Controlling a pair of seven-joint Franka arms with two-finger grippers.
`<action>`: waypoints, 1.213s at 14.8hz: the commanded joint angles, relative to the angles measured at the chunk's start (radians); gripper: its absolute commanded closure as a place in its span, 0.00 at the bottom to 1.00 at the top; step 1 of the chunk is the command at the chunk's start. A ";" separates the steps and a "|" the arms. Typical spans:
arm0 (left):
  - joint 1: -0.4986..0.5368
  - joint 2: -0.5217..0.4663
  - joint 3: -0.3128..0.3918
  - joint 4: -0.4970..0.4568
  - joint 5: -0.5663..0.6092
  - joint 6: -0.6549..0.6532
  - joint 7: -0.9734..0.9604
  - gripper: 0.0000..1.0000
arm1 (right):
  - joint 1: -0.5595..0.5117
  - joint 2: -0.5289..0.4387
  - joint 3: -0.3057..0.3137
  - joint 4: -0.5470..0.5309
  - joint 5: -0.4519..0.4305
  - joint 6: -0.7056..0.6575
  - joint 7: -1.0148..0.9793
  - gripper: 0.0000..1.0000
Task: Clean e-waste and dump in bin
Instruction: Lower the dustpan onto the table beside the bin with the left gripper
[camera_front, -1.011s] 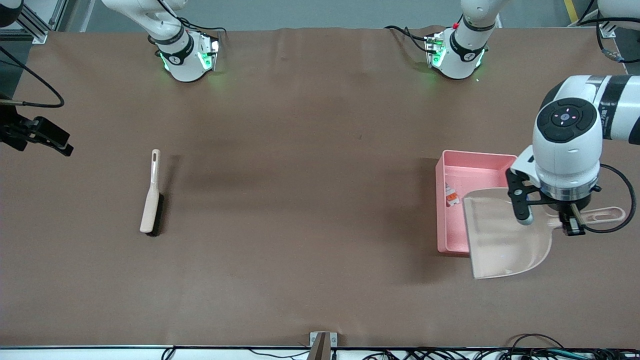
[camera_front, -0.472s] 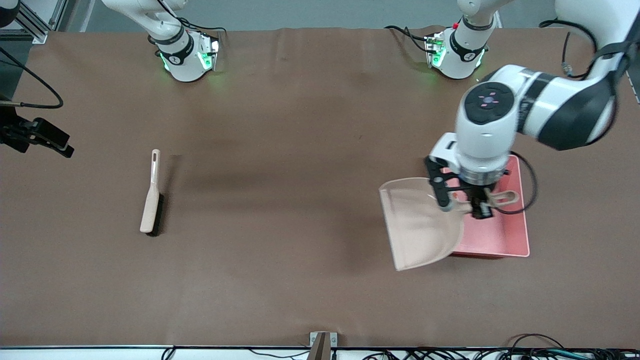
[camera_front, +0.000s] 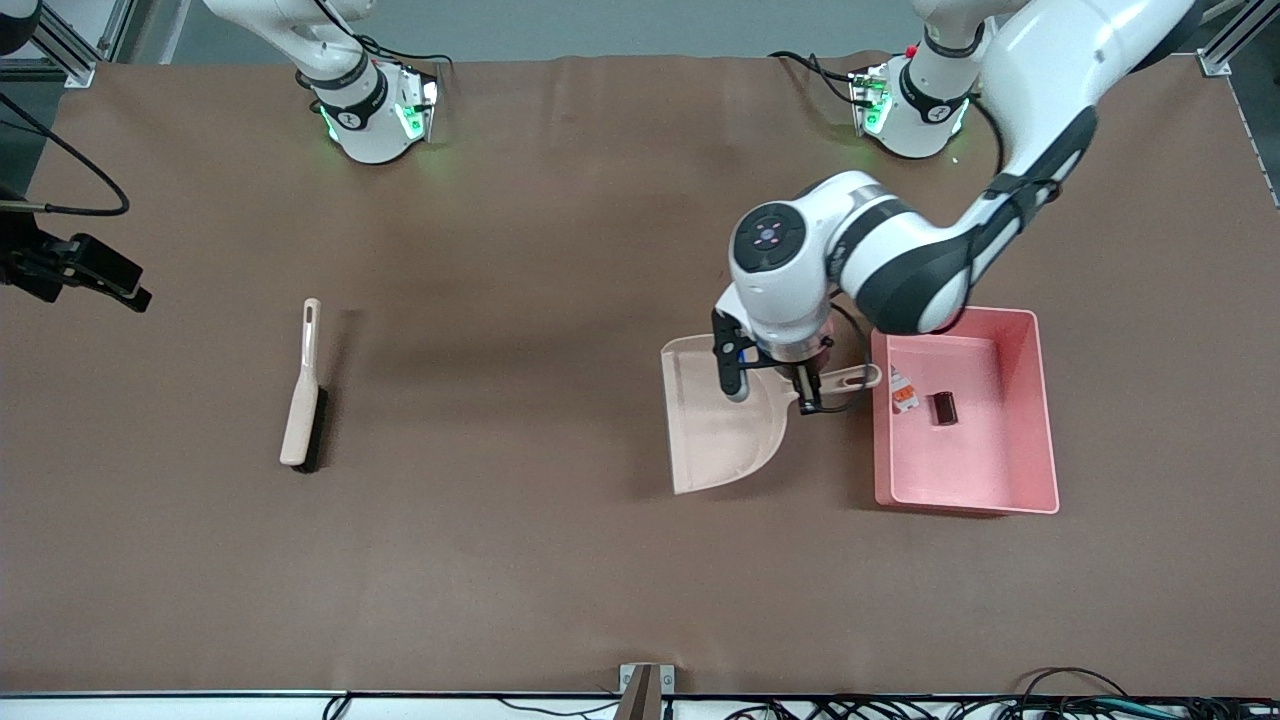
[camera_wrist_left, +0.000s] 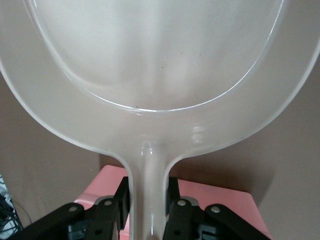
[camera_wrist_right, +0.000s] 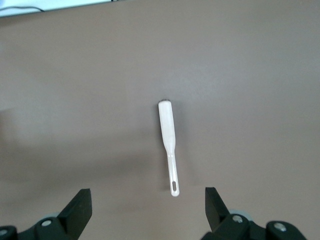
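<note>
My left gripper must keep holding the dustpan: the dustpan's lower edge (camera_front: 702, 484) is above the tabletop beside the pink bin. I should lower the dustpan about 12 cm first, then let go of it.
The pink bin (camera_front: 1046, 420) stands toward the left arm's end of the table. Both e-waste pieces lie inside it: a white-grey component with orange marks (camera_front: 903, 390) and a dark block (camera_front: 943, 408). My left gripper (camera_front: 808, 390) is shut on the handle of the beige dustpan (camera_front: 715, 430), which sits low beside the bin, toward the table's middle. In the left wrist view the fingers clamp the handle at my left gripper (camera_wrist_left: 148, 196), the empty dustpan (camera_wrist_left: 160, 75) fills the picture, and the bin (camera_wrist_left: 215, 192) shows under the handle. My right gripper (camera_wrist_right: 147, 202) hangs open and empty high above the brush (camera_wrist_right: 168, 137).
The beige brush with black bristles (camera_front: 300, 405) lies flat on the brown table toward the right arm's end. Both arm bases (camera_front: 370, 115) stand along the table's edge farthest from the front camera. A small bracket (camera_front: 645, 685) sits at the nearest edge.
The left arm has carried the dustpan from over the bin sideways toward the table's middle and lower. The bin is uncovered and both pieces show in it. The right gripper has stayed put.
</note>
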 joint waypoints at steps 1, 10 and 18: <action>-0.004 0.025 0.011 0.022 -0.004 -0.013 0.083 0.99 | -0.010 -0.017 0.005 -0.015 0.005 -0.017 -0.005 0.00; -0.140 0.122 0.146 0.015 0.001 0.118 0.045 0.99 | -0.015 -0.016 0.002 -0.016 0.003 -0.014 -0.005 0.00; -0.160 0.154 0.157 0.015 0.006 0.119 -0.026 0.91 | -0.015 -0.016 0.002 -0.015 0.003 -0.014 -0.004 0.00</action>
